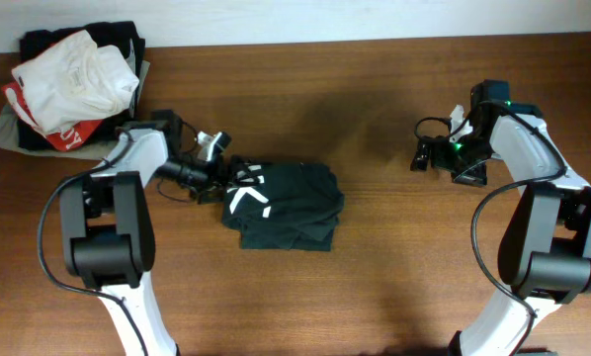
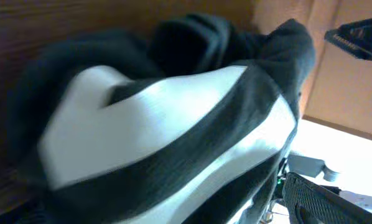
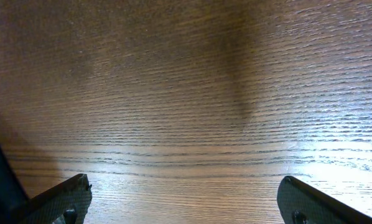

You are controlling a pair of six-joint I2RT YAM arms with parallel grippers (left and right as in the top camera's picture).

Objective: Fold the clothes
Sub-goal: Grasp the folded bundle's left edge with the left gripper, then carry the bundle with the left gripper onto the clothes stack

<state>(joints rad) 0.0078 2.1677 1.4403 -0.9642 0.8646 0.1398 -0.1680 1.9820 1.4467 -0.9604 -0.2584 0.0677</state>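
The left gripper grabs the folded bundle's striped edge facing the pile next, to lay the bundle on the pile.
The clothes [image 1: 286,206] lie as a folded dark teal bundle at the table's middle, with white stripes printed on the left part. My left gripper [image 1: 214,181] is at the bundle's left edge. In the left wrist view the striped cloth [image 2: 161,118] fills the frame, pressed close to the camera. One finger shows at the lower right, and the left gripper [image 2: 307,109] is open and not closed on the fabric. My right gripper [image 1: 423,155] hovers open over bare wood to the right. The right gripper [image 3: 183,190] holds nothing.
At the table's back left corner is a pile with a white garment [image 1: 76,74] on top, a red one with white lettering [image 1: 78,134] and dark cloth [image 1: 113,35] under it. The wooden table [image 1: 394,247] reaches a pale wall at the back.
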